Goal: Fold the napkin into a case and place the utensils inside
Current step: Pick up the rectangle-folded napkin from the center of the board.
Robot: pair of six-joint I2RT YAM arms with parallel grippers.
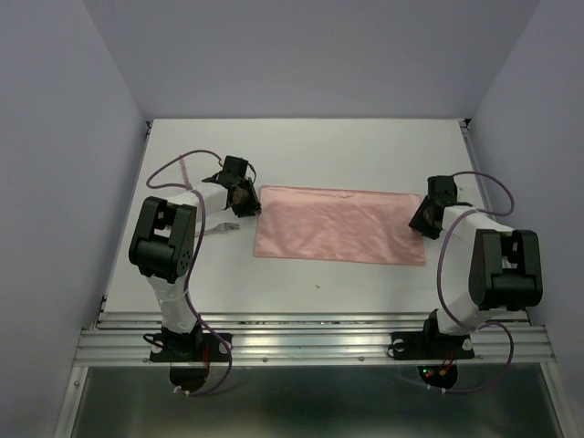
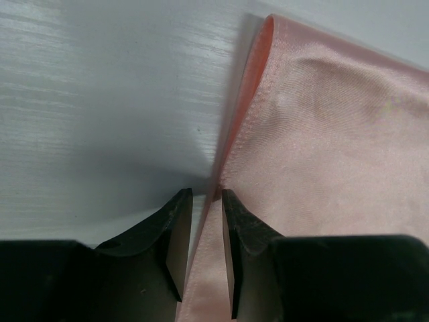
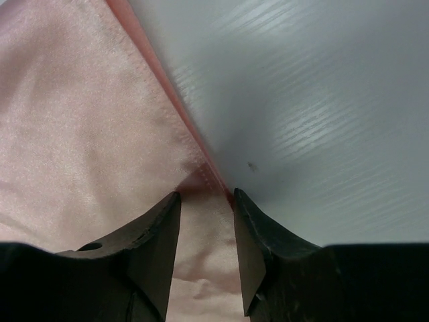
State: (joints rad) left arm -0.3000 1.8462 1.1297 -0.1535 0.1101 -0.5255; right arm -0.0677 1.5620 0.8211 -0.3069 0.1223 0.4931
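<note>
My right gripper's fingers reach down to the cloth and the tabletop on both sides of the hemmed edge, so my right gripper should close on the napkin now.
The salmon-pink napkin [image 1: 339, 224] lies flat on the white table [image 1: 310, 151] as a wide folded rectangle. My left gripper [image 1: 243, 195] is low at its left edge. In the left wrist view the jaws stand a narrow gap apart, and the napkin's hemmed edge [image 2: 236, 134] runs between them [image 2: 206, 201]. My right gripper [image 1: 426, 219] is at the napkin's right edge. Its jaws stand wider apart [image 3: 206, 201] with the cloth edge [image 3: 171, 114] between them. A small fork [image 1: 225, 226] lies on the table beside the left arm. The other utensils do not clearly show.
The table's side rails [image 1: 123, 228] and back wall bound the workspace. Purple cables [image 1: 169, 166] loop over both arms. A metal frame rail [image 1: 310, 333] runs along the near edge by the arm bases.
</note>
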